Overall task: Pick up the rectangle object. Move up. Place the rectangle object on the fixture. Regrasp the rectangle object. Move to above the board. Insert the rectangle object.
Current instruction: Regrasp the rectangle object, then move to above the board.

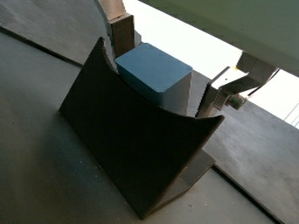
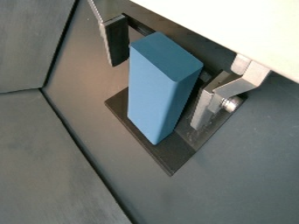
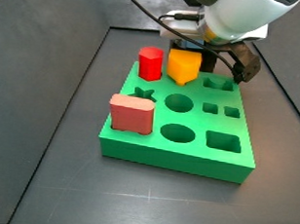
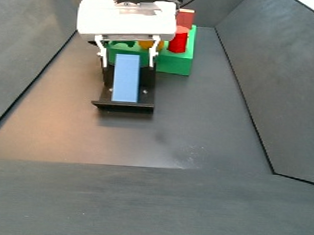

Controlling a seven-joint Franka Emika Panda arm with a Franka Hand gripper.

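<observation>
I will next grab the steel-blue rectangle object with my gripper by its upper end, so that the object's lower end stays free to enter the board's rectangular hole.
The steel-blue rectangle object leans lengthways on the black fixture, near the board's corner. In both wrist views the block stands between my fingers, resting against the dark fixture. My gripper sits low over the block's upper end. The jaws straddle the block with small gaps on either side, so the gripper is open. In a side view the gripper is behind the green board, and the block is mostly hidden there.
On the board stand a red peg, an orange peg and a salmon-pink block; the other cut-outs are open holes. Dark sloped walls bound the floor on both sides.
</observation>
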